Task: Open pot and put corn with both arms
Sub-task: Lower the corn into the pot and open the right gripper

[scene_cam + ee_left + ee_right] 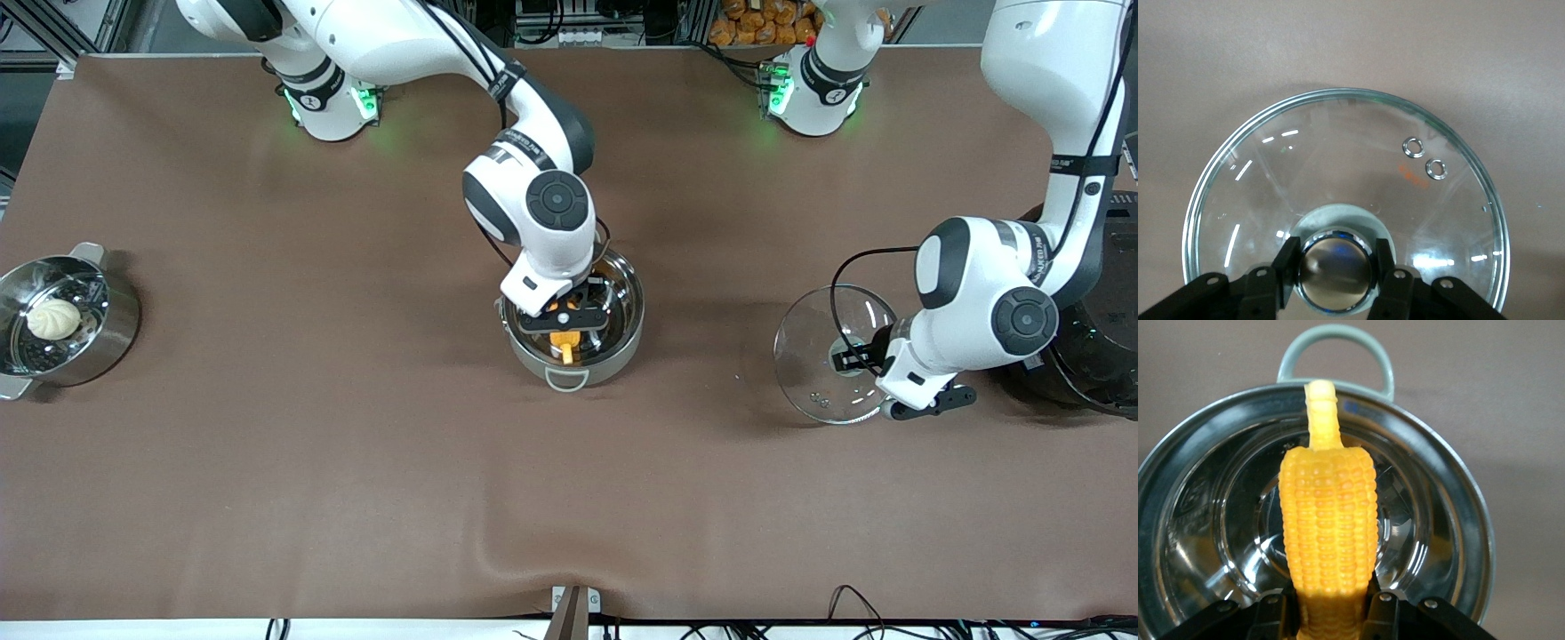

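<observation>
The glass lid's lower edge [848,420] hangs tilted above the table, so it is too early to let go. My left gripper brings the lid down onto the table next, before it releases the lid.
The steel pot [625,307] stands open in the middle of the table. My right gripper [566,322] is over it, shut on the yellow corn [565,341]. In the right wrist view the corn [1328,520] hangs over the pot's inside [1451,487], its pale stub toward a loop handle, and the right gripper [1331,608] clamps its thick end. My left gripper [869,354] is shut on the knob of the glass lid [813,356], low over the table toward the left arm's end. In the left wrist view the left gripper [1336,259] clamps the knob [1336,273] of the lid [1338,160].
A steel pot with a perforated insert and a white bun [53,318] stands at the right arm's end of the table. A large black rice cooker [1098,347] stands beside the lid at the left arm's end.
</observation>
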